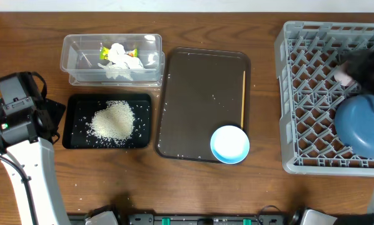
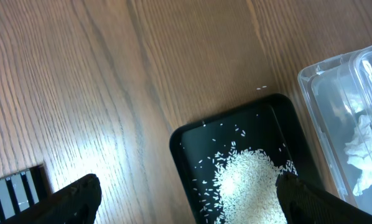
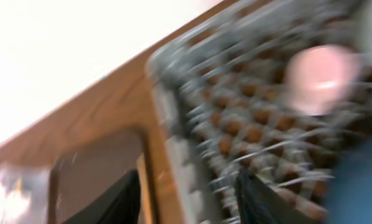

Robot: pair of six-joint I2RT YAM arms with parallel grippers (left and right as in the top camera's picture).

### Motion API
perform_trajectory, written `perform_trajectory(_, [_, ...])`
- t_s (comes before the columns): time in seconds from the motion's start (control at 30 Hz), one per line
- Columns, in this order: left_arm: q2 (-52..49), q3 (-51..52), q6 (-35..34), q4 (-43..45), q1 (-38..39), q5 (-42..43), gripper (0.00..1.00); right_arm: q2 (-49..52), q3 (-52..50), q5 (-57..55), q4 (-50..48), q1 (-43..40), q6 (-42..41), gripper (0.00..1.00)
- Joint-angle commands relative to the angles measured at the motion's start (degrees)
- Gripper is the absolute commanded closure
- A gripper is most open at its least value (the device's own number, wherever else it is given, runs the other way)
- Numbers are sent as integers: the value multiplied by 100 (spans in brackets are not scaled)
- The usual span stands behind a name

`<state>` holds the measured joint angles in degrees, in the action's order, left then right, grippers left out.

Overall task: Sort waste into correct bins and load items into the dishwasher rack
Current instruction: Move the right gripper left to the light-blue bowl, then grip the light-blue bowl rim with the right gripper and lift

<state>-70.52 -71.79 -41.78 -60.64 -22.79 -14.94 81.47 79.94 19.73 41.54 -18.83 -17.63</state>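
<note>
I will grab the light-blue bowl [image 1: 229, 144] by its rim with my right gripper. The bowl's base then stays free to tilt into the grey rack.
White rice [image 1: 112, 121] lies heaped in the black tray [image 1: 74, 140]. The clear tub [image 1: 74, 59] behind it holds a crumpled tissue [image 1: 121, 55] and a green-yellow wrapper [image 1: 104, 51]. A chopstick [image 1: 243, 99] and a light-blue bowl [image 1: 229, 144] rest on the brown serving tray [image 1: 199, 94]. In the grey rack [image 1: 299, 94] are a blue plate [image 1: 359, 128] and a pink cup [image 1: 344, 76]. My left gripper [image 2: 192, 202] hangs open over the black tray's [image 2: 186, 162] left edge. My right gripper [image 3: 186, 202] is blurred, open and holding nothing, over the rack's [image 3: 173, 106] right part; the pink cup [image 3: 320, 78] lies near it.
My left arm [image 1: 18, 125] stands at the table's left edge beside the black tray. My right arm shows as a dark blur [image 1: 368, 65] over the rack's right part. Stray rice grains [image 2: 260, 88] dot the wood near the tub [image 2: 335, 106].
</note>
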Motion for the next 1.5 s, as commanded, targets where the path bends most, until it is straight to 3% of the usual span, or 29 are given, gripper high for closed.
perform_trajectory(0.0, [-15,7,-9,-22,-24,-28,8,-55,22,-201,79,916,323,46])
perform_trajectory(0.1, [-15,7,-9,-22,-24,-28,8,22,22,-984,166,1882,332,36])
perform_trajectory(0.17, [-15,7,-11,-22,-24,-28,8,129,22,-1226,302,2413,293,36])
perform_trajectory(0.33, [-15,7,-9,-22,-24,-28,8,564,22,-1220,1080,3506,15,36])
perform_trajectory(0.47, [-15,7,-9,-22,-24,-28,8,990,22,-1196,1751,4291,-118,24])
perform_trajectory(0.67, [-15,7,-9,-22,-24,-28,8,1633,20,-1198,2210,5333,-122,25])
perform_trajectory(0.87, [-15,7,-9,-22,-24,-28,8,2192,20,-1893,2319,5919,-616,25])
perform_trajectory(1.23, [-15,7,-9,-22,-24,-28,8,2933,17,-1794,2597,6168,-721,27])
perform_trajectory(1.47, [-15,7,-11,-22,-24,-28,8,3171,11,-1777,2592,6214,-723,37])
